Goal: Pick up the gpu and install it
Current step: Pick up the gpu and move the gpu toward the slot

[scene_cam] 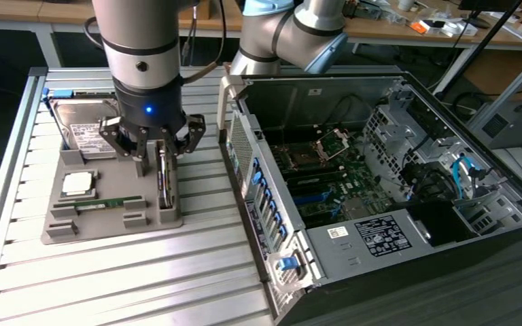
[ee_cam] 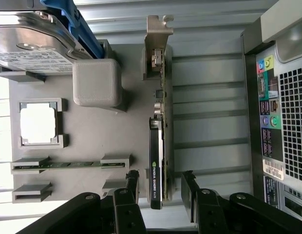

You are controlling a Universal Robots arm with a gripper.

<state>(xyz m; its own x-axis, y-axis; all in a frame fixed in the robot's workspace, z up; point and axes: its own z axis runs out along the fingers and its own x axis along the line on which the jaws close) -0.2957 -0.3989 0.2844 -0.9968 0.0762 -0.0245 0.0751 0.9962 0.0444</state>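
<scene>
The gripper isn't ready to close on the gpu and needs to move toward the gpu's middle [ee_cam: 161,124] first. Its fingers are above the black cooler [ee_cam: 155,165], short of the gpu's middle, so they would miss now.
The gpu [ee_cam: 159,146], a thin card with a black cooler and a silver end bracket [ee_cam: 156,39], stands on its edge in a slot of the grey fixture tray [scene_cam: 107,227]. In the exterior view the gpu [scene_cam: 164,182] is at the tray's right side. My gripper [scene_cam: 158,157] hangs directly over it. In the wrist view my gripper [ee_cam: 160,190] is open, its two black fingers [ee_cam: 133,187] straddling the card's cooler end with a gap on each side. Nothing is held.
On the same tray lie a silver hard drive [scene_cam: 84,129], a CPU [scene_cam: 78,182] and a narrow RAM stick [scene_cam: 107,202]. The open computer case [scene_cam: 270,204] lies at the exterior view's right, motherboard [scene_cam: 334,183] exposed. Slatted metal table [scene_cam: 107,285] beneath.
</scene>
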